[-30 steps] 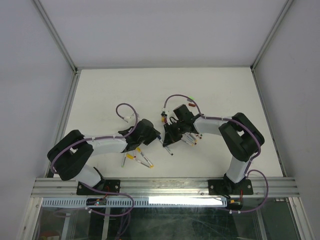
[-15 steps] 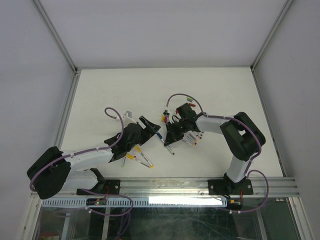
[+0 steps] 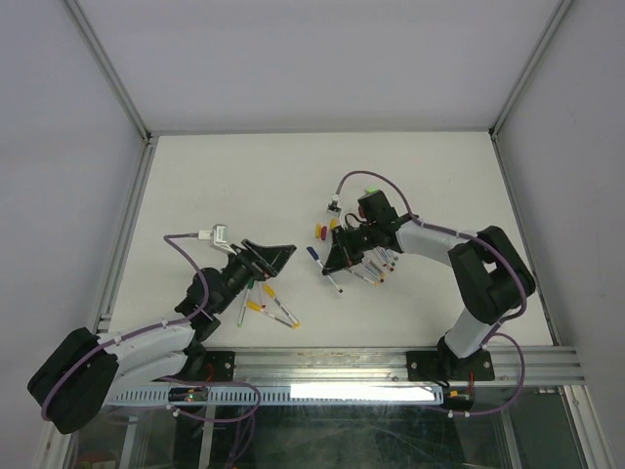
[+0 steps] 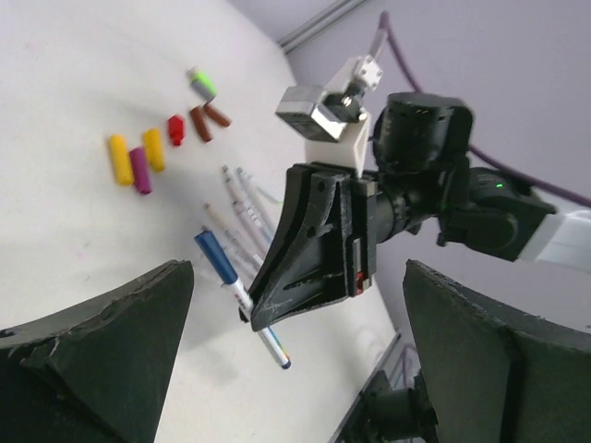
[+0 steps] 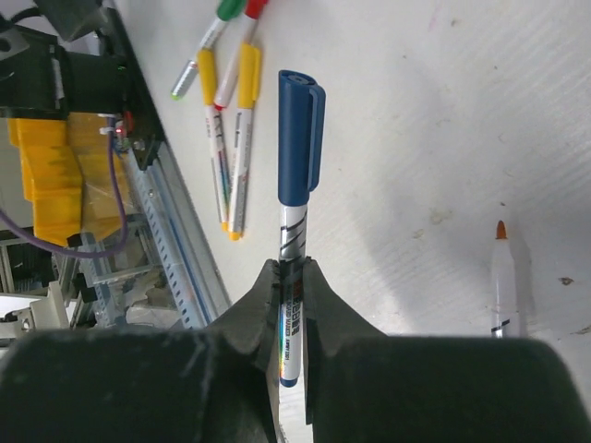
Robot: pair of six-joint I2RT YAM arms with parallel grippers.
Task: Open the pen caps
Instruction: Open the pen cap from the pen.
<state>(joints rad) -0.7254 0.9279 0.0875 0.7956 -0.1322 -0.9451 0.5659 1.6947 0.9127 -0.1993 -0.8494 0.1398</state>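
Observation:
My left gripper is about to reach for the pen's blue cap (image 3: 313, 254) and needs to grab it to open it. My right gripper holds the pen's white body.
My right gripper (image 5: 292, 277) is shut on the white barrel of a pen; its blue cap (image 5: 300, 129) sits on the pen's far end, pointing away from the fingers. From above, that gripper (image 3: 330, 264) holds the pen (image 3: 314, 255) low over the table's middle. My left gripper (image 3: 276, 256) hangs open to its left, apart from the pen, nothing between its fingers. In the left wrist view the wide fingers (image 4: 102, 351) frame the right gripper and the blue pen (image 4: 220, 263). Loose pen caps (image 4: 140, 170), yellow, purple, red, dark red and green, lie beyond.
Several capped pens (image 3: 269, 308) with yellow and red caps lie near the left arm's base. Uncapped barrels (image 3: 376, 266) lie under the right arm; one orange-tipped barrel (image 5: 503, 268) shows beside the right fingers. The aluminium rail (image 3: 312, 363) runs along the near edge.
My left gripper has opened and risen, with a small shift sideways, away from the right gripper. The right gripper keeps its hold on the blue-capped pen, shifted slightly.

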